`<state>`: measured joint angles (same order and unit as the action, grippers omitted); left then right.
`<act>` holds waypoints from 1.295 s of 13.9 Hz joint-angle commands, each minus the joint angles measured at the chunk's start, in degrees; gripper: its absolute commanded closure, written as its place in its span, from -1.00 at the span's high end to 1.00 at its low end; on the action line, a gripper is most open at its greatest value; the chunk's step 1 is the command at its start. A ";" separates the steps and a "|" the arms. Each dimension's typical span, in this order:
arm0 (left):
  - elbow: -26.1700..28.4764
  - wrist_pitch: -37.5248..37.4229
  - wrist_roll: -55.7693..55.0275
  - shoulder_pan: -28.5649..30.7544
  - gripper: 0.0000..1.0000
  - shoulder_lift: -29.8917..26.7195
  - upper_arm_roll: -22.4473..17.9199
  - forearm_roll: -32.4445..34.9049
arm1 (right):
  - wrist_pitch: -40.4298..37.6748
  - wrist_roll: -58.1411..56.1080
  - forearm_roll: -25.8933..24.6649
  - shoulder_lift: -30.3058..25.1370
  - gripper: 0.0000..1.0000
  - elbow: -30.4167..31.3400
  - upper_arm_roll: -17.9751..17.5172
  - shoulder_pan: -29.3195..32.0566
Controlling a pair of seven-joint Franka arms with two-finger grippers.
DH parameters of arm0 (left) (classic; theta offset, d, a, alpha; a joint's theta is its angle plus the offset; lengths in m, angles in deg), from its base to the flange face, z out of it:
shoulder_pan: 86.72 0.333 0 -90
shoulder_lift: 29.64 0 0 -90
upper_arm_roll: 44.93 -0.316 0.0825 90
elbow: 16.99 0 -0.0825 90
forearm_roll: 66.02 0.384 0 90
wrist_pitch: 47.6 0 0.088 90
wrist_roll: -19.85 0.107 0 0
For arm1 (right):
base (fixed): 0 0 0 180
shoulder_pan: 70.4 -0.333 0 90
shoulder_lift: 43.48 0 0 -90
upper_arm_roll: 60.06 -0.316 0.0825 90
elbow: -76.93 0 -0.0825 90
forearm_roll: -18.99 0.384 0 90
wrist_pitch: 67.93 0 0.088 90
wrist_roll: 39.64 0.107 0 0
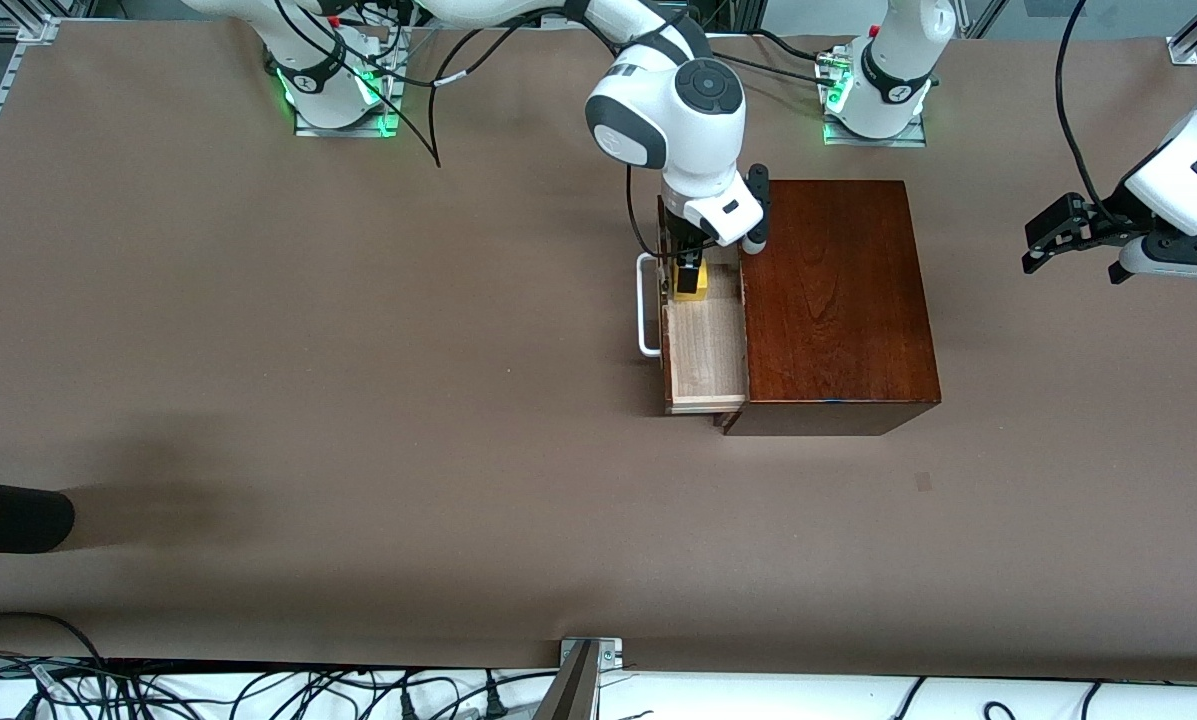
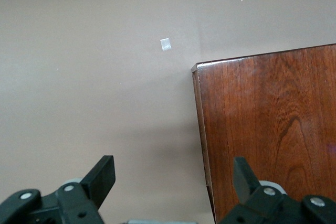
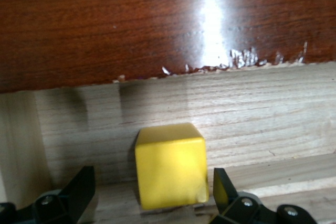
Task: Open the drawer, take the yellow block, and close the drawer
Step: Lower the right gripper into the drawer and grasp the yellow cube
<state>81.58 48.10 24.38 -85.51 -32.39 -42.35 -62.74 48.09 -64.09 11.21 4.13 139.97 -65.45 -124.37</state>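
I should grab the yellow block by its two opposite sides with my right gripper next, so I can take it out of the drawer (image 1: pixel 703 350).
The dark reddish-brown cabinet (image 1: pixel 833 300) stands mid-table, nearer the left arm's end. Its drawer (image 1: pixel 703 350) is pulled out toward the right arm's end, showing the pale wood inside and the white bar handle (image 1: pixel 646 305). The yellow block (image 1: pixel 691 283) sits in the drawer's end farthest from the front camera. My right gripper (image 1: pixel 688 270) is down in the drawer, open, with a finger on each side of the block (image 3: pixel 170 163); the fingers (image 3: pixel 84 182) do not grip it. My left gripper (image 1: pixel 1043 245) waits open and empty in the air past the cabinet, shown too in its wrist view (image 2: pixel 173 166).
A dark rounded object (image 1: pixel 13 515) lies at the table's edge near the right arm's end, close to the front camera. A small tape patch (image 1: pixel 923 481) is on the table in front of the cabinet's near corner. Cables run along the front edge.
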 commanded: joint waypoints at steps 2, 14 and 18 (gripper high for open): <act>-0.65 -3.67 -0.21 0.02 1.00 -0.15 -0.12 -1.17 | 0.96 -1.12 -0.92 1.95 1.00 -1.96 0.12 0.09; -1.88 -5.08 -0.65 -0.77 1.00 -0.15 1.28 -1.17 | -6.03 -0.69 -0.14 1.87 -1.00 -8.44 0.47 0.00; -1.88 -6.40 -0.21 -0.24 1.00 -0.15 1.64 -1.17 | -15.45 -0.41 4.43 -6.11 -1.00 -10.84 0.38 2.28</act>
<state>80.66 43.46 24.37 -86.13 -32.41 -40.98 -62.74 36.92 -64.46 13.44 2.83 128.95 -64.55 -123.92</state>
